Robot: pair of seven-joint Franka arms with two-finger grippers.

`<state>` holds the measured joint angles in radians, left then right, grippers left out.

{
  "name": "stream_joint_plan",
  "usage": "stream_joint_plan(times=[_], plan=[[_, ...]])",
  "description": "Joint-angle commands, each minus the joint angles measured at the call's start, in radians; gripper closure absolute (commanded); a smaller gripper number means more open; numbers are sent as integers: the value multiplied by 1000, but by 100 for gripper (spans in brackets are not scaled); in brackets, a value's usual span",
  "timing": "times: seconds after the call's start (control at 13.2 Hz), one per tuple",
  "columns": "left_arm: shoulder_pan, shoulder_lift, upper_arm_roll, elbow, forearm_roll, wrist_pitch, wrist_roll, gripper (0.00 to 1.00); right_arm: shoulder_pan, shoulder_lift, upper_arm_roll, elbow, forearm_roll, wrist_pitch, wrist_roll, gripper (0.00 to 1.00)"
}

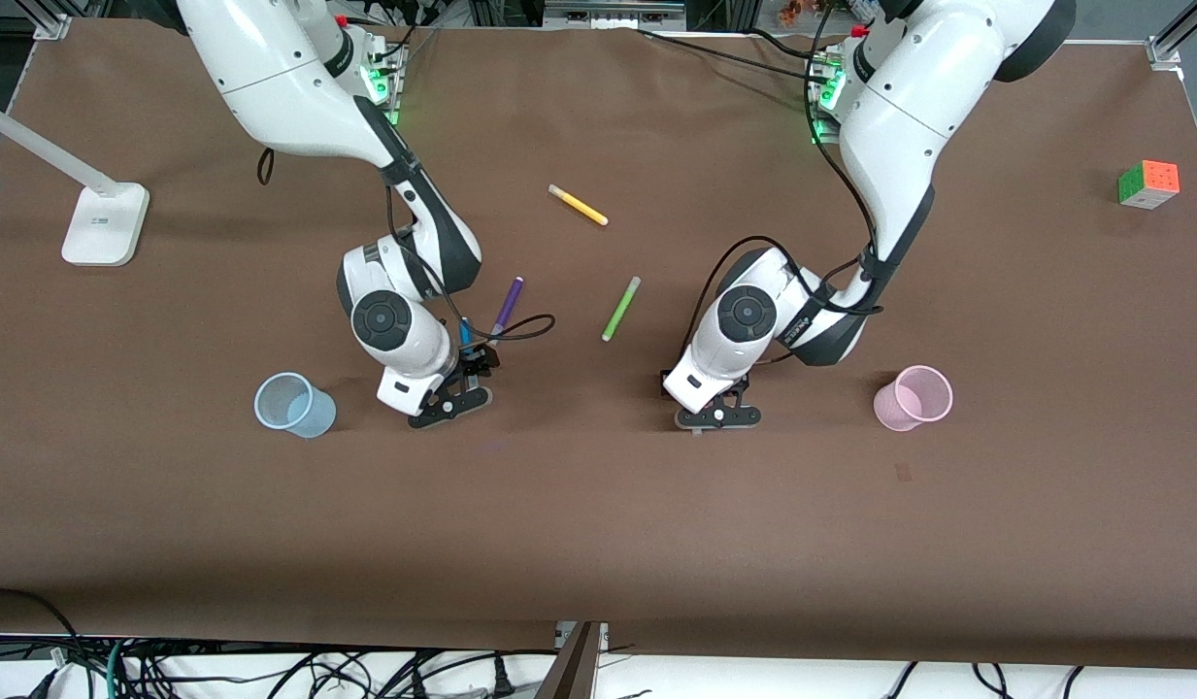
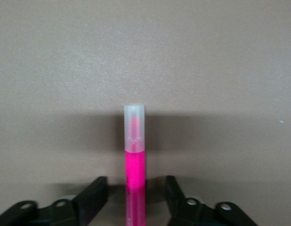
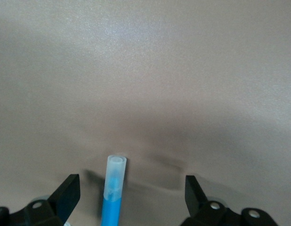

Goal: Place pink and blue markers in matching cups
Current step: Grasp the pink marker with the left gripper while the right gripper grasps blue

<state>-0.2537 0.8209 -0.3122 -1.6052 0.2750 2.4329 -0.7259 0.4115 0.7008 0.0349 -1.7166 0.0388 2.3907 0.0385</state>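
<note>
My right gripper's fingers are beside the blue marker (image 1: 466, 333) (image 3: 112, 197), level with its clear cap, so it is now time for my right gripper to close on the marker.
The pink marker (image 2: 135, 160) lies on the brown table between the fingers of my left gripper (image 2: 136, 181), with a gap on each side; the gripper is open and low over the table (image 1: 716, 408). In the front view that hand hides the pink marker. The blue marker (image 3: 112, 197) lies between the wide-open fingers of my right gripper (image 3: 131, 180), closer to one finger and touching neither. In the front view a blue tip (image 1: 465, 333) shows by that gripper (image 1: 467, 374). The light blue cup (image 1: 292, 405) stands toward the right arm's end. The light pink cup (image 1: 914, 398) stands toward the left arm's end.
A purple pen (image 1: 507, 306) lies right beside the blue marker. A green pen (image 1: 620, 308) and a yellow pen (image 1: 578, 205) lie between the arms, farther from the camera. A colour cube (image 1: 1148, 183) and a white lamp base (image 1: 105, 223) sit at the table's two ends.
</note>
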Motion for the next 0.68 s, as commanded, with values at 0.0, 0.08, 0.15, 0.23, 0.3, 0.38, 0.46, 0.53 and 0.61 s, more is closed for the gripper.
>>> stream_joint_plan(times=[0.0, 0.08, 0.15, 0.23, 0.3, 0.38, 0.46, 0.53, 0.61], plan=[[-16, 17, 21, 16, 30, 0, -23, 73, 13, -38, -9, -48, -17, 18, 4, 16], [-13, 14, 21, 16, 32, 0, -23, 73, 21, -37, -10, -48, -28, 18, 4, 21], [-10, 11, 21, 16, 33, 0, -23, 74, 23, -35, -10, -48, -36, 18, 4, 21], [-6, 7, 21, 16, 33, 0, -21, 76, 23, -35, -9, -48, -36, 18, 6, 21], [2, 1, 21, 16, 33, -3, -17, 78, 23, -35, -9, -48, -36, 18, 7, 21], [5, -15, 19, 15, 33, -12, -14, 81, 29, -34, -9, -48, -36, 18, 24, 21], [14, -31, 19, 15, 32, -18, -13, 86, 39, -32, -9, -48, -37, 18, 49, 20], [17, -52, 16, 11, 32, -31, -15, 88, 49, -31, -10, -48, -37, 18, 58, 20], [17, -75, 16, 14, 29, -76, -15, 89, 47, -30, -12, -48, -45, 18, 58, 20]])
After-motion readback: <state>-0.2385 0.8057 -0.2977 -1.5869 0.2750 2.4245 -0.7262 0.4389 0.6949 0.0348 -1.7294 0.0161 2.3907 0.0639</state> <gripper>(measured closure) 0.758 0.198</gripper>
